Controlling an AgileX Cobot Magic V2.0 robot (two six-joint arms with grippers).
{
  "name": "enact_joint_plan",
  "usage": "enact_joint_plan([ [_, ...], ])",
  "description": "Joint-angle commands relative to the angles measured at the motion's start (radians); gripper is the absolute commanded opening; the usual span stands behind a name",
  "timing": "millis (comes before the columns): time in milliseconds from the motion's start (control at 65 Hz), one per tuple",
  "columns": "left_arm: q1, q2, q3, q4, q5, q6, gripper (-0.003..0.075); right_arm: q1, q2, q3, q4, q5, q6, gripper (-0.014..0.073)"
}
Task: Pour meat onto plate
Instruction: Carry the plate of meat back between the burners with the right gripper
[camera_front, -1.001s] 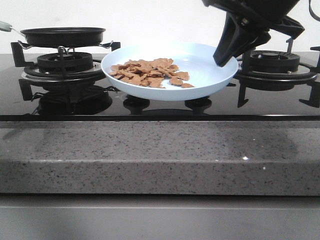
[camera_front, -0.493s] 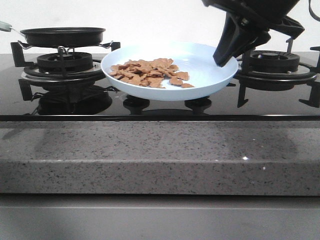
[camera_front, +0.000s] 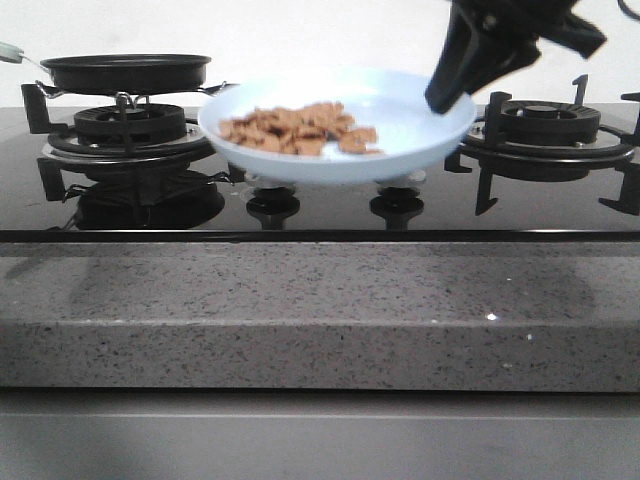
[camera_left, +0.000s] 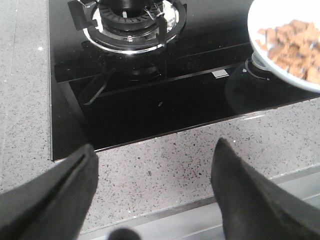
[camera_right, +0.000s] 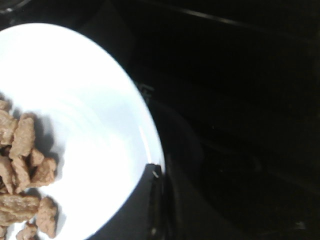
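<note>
The plate's bottom is still above the black glass hob, so my right gripper keeps holding the plate for now. It should move about 13 cm toward the back of the hob, between the burners, and lower about 5 cm before it lets go.
The pale blue-white plate carries a heap of brown-orange meat slices on its left half. It hangs slightly above the black glass hob, between the two burners. My right gripper comes down from the upper right and is shut on the plate's right rim. The right wrist view shows one finger over the rim of the plate, with the meat beside it and the gripper pinching the edge. My left gripper is open and empty above the granite counter edge. The plate and meat show at that view's corner.
A black frying pan sits on the left burner. The right burner with its black pan supports stands just behind my right gripper. A speckled granite counter front runs below the hob. The left burner also shows in the left wrist view.
The plate, already in the air before, has risen a little with the meat on it, held by my right gripper, which moved up. The plate looks blurred from motion.
</note>
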Motion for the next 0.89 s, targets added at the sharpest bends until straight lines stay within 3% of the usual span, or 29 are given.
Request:
enact_joint_plan([
  [0,-0.007,0.001,-0.023,-0.024,-0.057,-0.012,0.0471,-0.018,-0.025,-0.098,0.031,-0.013,-0.009,-0.0119],
  [493,-0.007,0.001,-0.023,-0.024,-0.057,-0.012,0.0471,-0.115,0.353,-0.625,0.031,0.220,0.026,-0.0119],
  [877,-0.007,0.001,-0.023,-0.024,-0.057,-0.012,0.0471,-0.119,0.482,-0.707,0.039,0.220,0.040,-0.0095],
])
